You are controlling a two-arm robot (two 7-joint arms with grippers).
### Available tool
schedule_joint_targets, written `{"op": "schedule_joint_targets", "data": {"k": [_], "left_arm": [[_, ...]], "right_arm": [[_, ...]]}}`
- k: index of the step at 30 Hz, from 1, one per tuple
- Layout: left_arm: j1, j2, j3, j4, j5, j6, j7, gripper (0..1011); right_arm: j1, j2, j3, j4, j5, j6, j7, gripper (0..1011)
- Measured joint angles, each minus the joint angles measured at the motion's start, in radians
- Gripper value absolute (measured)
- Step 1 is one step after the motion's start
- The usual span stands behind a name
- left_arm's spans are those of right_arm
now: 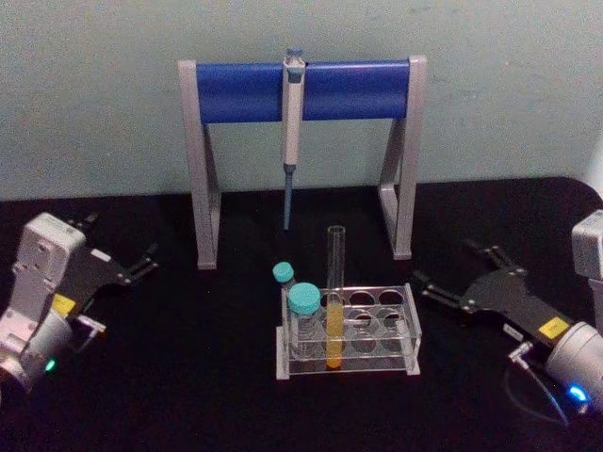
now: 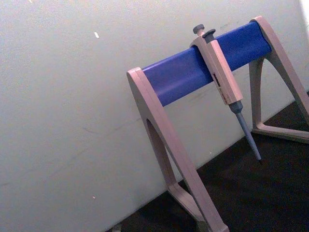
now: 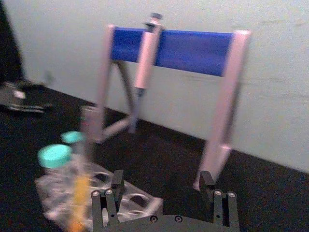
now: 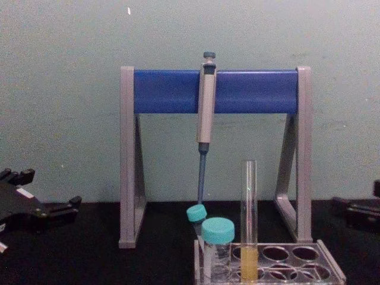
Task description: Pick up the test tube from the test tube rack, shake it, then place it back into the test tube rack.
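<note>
Next, the right gripper grabs the test tube by its empty upper part [image 4: 249,205] to shake it, since the rack surrounds the tube's lower end.
The test tube [image 1: 334,282], tall clear glass with yellow liquid in its lower part, stands upright in a front hole of the clear test tube rack [image 1: 407,330] at the table's middle. From the chest view the test tube [image 4: 249,219] rises well above the rack [image 4: 332,268]. My right gripper [image 1: 447,267] is open to the right of the rack, fingers pointing toward it, nothing between them. In the right wrist view the gripper [image 3: 161,186] is spread wide, with the tube [image 3: 87,145] and rack [image 3: 145,205] ahead. My left gripper [image 1: 149,260] rests open at the far left.
Two teal-capped vials [image 1: 303,301] [image 1: 284,273] sit in the rack's left end, right beside the tube. Behind stands a tall grey-and-blue pipette stand [image 1: 236,92] with a pipette [image 1: 292,122] hanging from it. The black tabletop [image 1: 188,377] ends at a pale wall.
</note>
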Motion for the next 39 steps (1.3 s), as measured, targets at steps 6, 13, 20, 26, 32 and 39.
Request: {"op": "schedule_joint_targets", "data": {"k": [6, 13, 20, 26, 32, 39], "left_arm": [[0.0, 0.0, 0.0, 0.0, 0.0, 0.0, 0.0, 1001], [0.0, 0.0, 0.0, 0.0, 0.0, 0.0, 0.0, 1001], [0.0, 0.0, 0.0, 0.0, 0.0, 0.0, 0.0, 1001], [0.0, 0.0, 0.0, 0.0, 0.0, 0.0, 0.0, 1001], [0.0, 0.0, 0.0, 0.0, 0.0, 0.0, 0.0, 1001], [0.0, 0.0, 0.0, 0.0, 0.0, 0.0, 0.0, 1001]], "right_arm": [[0.021, -0.016, -0.01, -0.009, 0.079, 0.061, 0.115, 1000], [0.078, -0.058, -0.038, 0.038, 0.153, 0.128, 0.226, 1000], [0.134, -0.085, -0.075, 0.086, 0.179, 0.152, 0.27, 1000], [0.184, -0.107, -0.106, 0.135, 0.184, 0.158, 0.281, 1000], [0.223, -0.126, -0.128, 0.178, 0.185, 0.162, 0.284, 1000], [0.259, -0.14, -0.152, 0.221, 0.184, 0.165, 0.293, 1000]]}}
